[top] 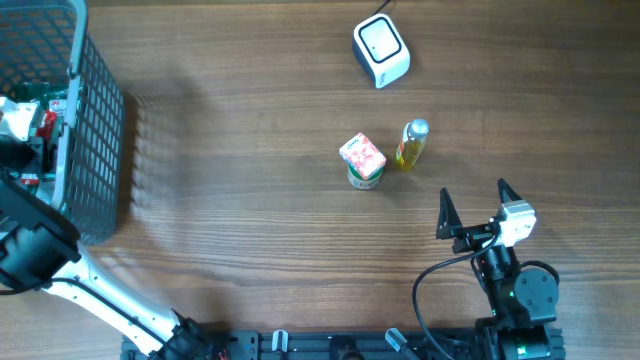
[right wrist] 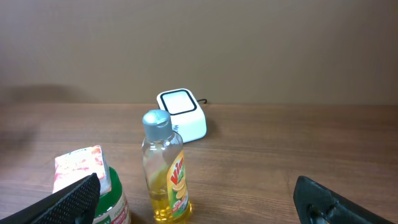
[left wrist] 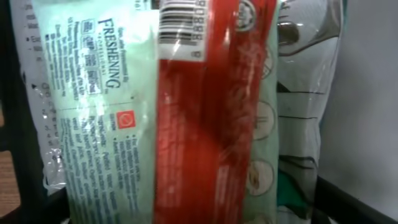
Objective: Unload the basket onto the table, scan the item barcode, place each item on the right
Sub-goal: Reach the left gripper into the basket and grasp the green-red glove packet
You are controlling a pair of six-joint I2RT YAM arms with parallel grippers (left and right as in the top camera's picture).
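I need to close my left gripper on the packet now, because my fingers reach down on either side of the packet's lower part (left wrist: 196, 199) and the clear bag.
A pale green and red packet (left wrist: 186, 124) fills the left wrist view at close range, its barcode (left wrist: 180, 28) at the top. My left arm (top: 35, 235) reaches into the basket (top: 95, 140) at the table's left; its fingertips show at the bottom of the left wrist view. The white scanner (top: 381, 50) sits at the back of the table. A yellow liquid bottle (top: 411, 144) and a pink carton (top: 362, 155) on a green-lidded tub stand mid-table. My right gripper (top: 473, 192) hovers open in front of them, empty, with the bottle (right wrist: 166, 171) well beyond its spread fingers (right wrist: 68, 202).
The basket holds more packaged goods (top: 40, 115) beside the packet, including a clear bag (left wrist: 305, 74). Bare wooden tabletop (top: 240, 200) lies between the basket and the standing items. The scanner's cable (top: 385, 8) runs off the far edge.
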